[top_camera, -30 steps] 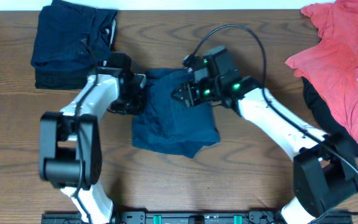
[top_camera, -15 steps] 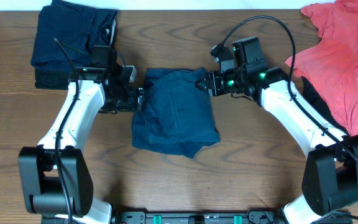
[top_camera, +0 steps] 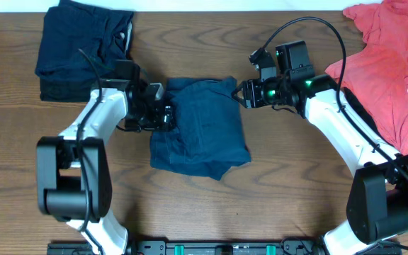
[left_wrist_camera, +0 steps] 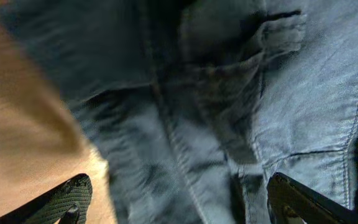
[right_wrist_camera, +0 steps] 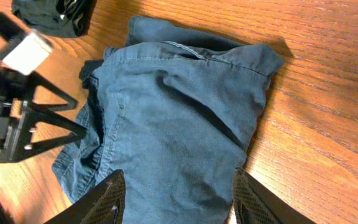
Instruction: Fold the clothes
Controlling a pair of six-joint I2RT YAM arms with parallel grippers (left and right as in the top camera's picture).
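I should next pick up the folded blue garment with my left gripper by its side edge facing the stack, layers together, to lay it there folded.
A folded blue denim-like garment lies in the middle of the table. My left gripper is at its left edge, open wide. In the left wrist view the cloth fills the gap of the left gripper, and neither fingertip pinches it. At the garment's upper right corner, my right gripper is open too. The right wrist view has the garment lying flat below the right gripper. A coral-red T-shirt lies over a black piece at the far right.
A stack of folded dark navy clothes sits at the back left. The left gripper's body shows at the left of the right wrist view. Bare wood table lies in front of the garment.
My left gripper has moved in onto the garment's left edge. The right gripper has drawn back to the right, from over the garment to its upper right corner.
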